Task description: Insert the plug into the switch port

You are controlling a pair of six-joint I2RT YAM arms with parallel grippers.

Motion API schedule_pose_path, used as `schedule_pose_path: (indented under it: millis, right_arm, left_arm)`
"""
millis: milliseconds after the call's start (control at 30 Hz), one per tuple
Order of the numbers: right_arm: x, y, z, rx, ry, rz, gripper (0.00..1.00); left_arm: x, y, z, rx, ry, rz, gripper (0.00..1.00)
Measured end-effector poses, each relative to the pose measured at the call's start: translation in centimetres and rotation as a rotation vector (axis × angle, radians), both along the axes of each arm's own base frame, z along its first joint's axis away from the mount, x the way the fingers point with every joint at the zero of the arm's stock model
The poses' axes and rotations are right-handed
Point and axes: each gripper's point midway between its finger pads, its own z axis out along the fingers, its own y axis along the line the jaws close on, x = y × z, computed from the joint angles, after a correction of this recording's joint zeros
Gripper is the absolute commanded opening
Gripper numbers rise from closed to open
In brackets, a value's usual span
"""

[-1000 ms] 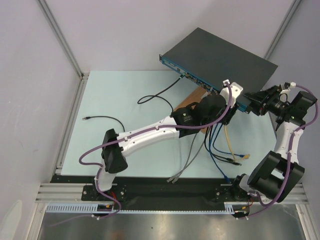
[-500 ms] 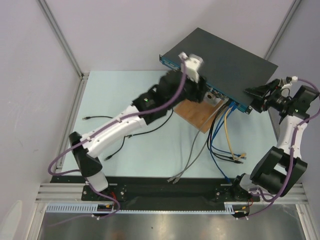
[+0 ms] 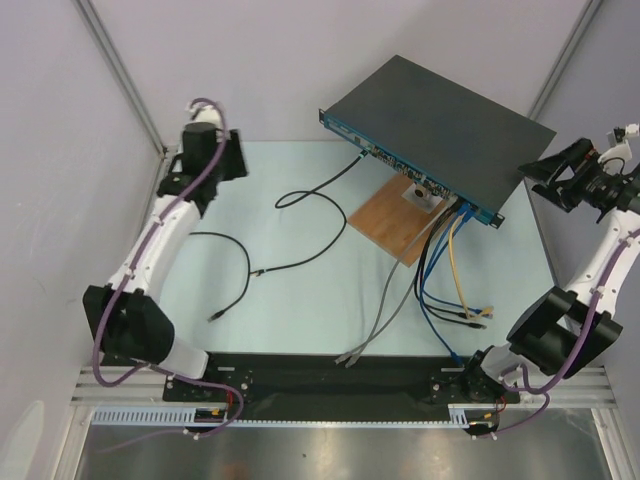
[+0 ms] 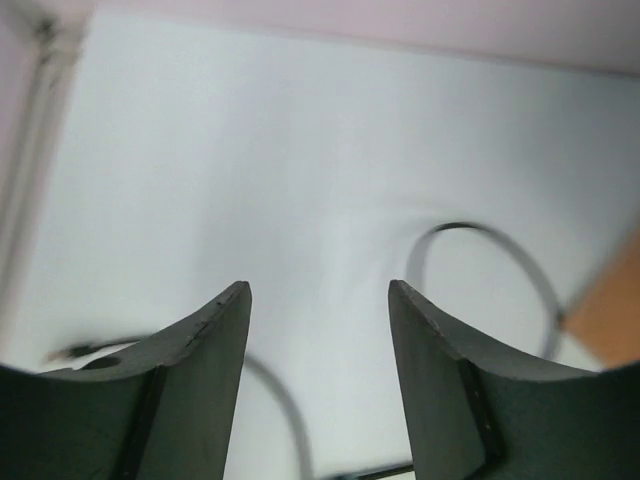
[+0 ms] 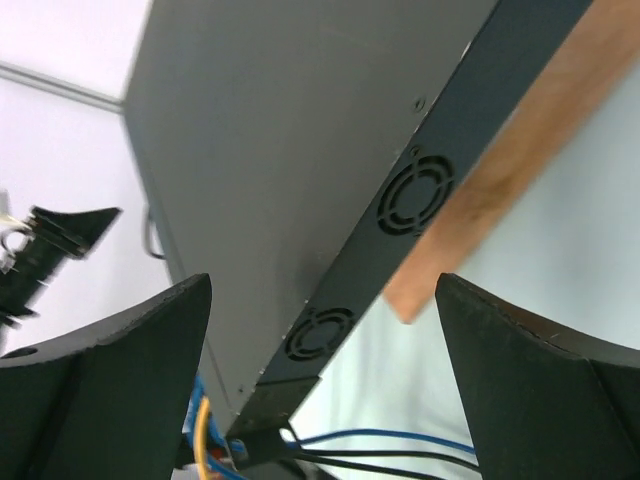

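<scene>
My left gripper needs to take hold of the loose black cable (image 3: 245, 253) (image 4: 289, 408) along its body, away from the plug, so the plug stays free for my right gripper to insert.
The switch (image 3: 440, 125), a flat black box with a blue front face, rests tilted on a wooden board (image 3: 385, 222) at the back. A black cable (image 3: 300, 195) runs from its front face down onto the mat. A black cable's loose plug (image 3: 214, 317) lies on the mat at the left. My left gripper (image 3: 232, 158) hangs open and empty at the far left, well away from the switch. In the left wrist view the left gripper (image 4: 318, 290) has only mat and a blurred cable loop (image 4: 480, 232) below it. My right gripper (image 3: 548, 178) stands wide open just off the switch's right end, facing the vented side (image 5: 420, 190).
Several blue, yellow, grey and black cables (image 3: 445, 270) hang from the right part of the front face toward the near edge. A small grey block (image 3: 418, 196) sits on the board. Metal frame rails (image 3: 140, 250) border the mat on the left.
My left arm has swung from the switch's front back to the far left, opening slightly. My right gripper has drawn back from the switch's right end and opened wide. The loose black cable stayed where it was.
</scene>
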Motion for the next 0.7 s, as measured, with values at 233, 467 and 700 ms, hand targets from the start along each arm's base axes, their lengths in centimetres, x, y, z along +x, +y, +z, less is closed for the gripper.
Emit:
schedule_pose_path:
  millis: [233, 467, 700]
  right_arm:
    - [-0.2, -1.5, 1.5, -0.189, -0.001, -0.018, 1.0]
    - [-0.3, -2.2, 2.4, -0.263, 0.005, -0.013, 1.0]
    - [0.0, -1.7, 1.4, -0.27, 0.041, 0.005, 1.0]
  left_arm:
    - [-1.6, 13.4, -10.2, 0.071, 0.318, 0.008, 0.67]
    - [-8.8, 9.3, -16.8, 0.16, 0.538, -0.497, 0.7]
    - [-15.5, 5.0, -20.6, 0.28, 0.655, -0.847, 0.7]
